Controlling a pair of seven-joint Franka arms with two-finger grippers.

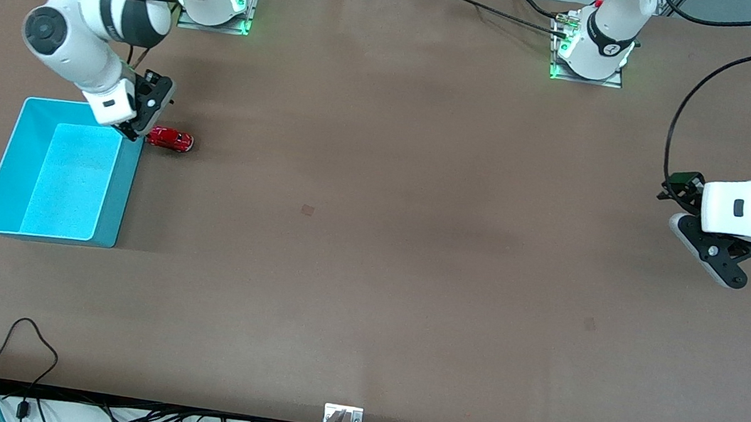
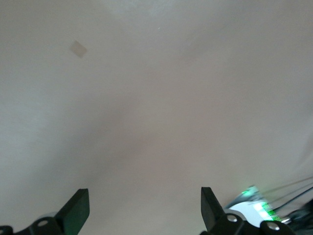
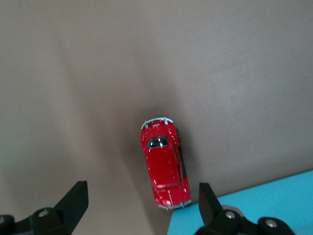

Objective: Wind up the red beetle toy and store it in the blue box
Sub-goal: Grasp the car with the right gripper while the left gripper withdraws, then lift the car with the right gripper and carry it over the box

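Note:
Next, my right gripper grabs the red beetle toy by its two sides (image 1: 170, 138) beside the roof to store it in the blue box (image 1: 58, 170).
The red beetle toy (image 1: 169, 139) sits on the table right beside the blue box (image 1: 58, 170), touching or nearly touching the corner of the box that lies toward the robots' bases. It also shows in the right wrist view (image 3: 165, 164), with the box wall (image 3: 254, 205) next to it. My right gripper (image 1: 140, 128) is open and empty, hovering just above the toy and that box corner. In the right wrist view it (image 3: 142, 205) has its jaws wide apart, with the toy's end between them. My left gripper (image 1: 707, 252) waits open and empty over bare table at the left arm's end.
The box stands at the right arm's end of the table and holds nothing. A small dark mark (image 1: 307, 210) lies mid-table and shows in the left wrist view (image 2: 78, 48). Cables run along the edge nearest the front camera.

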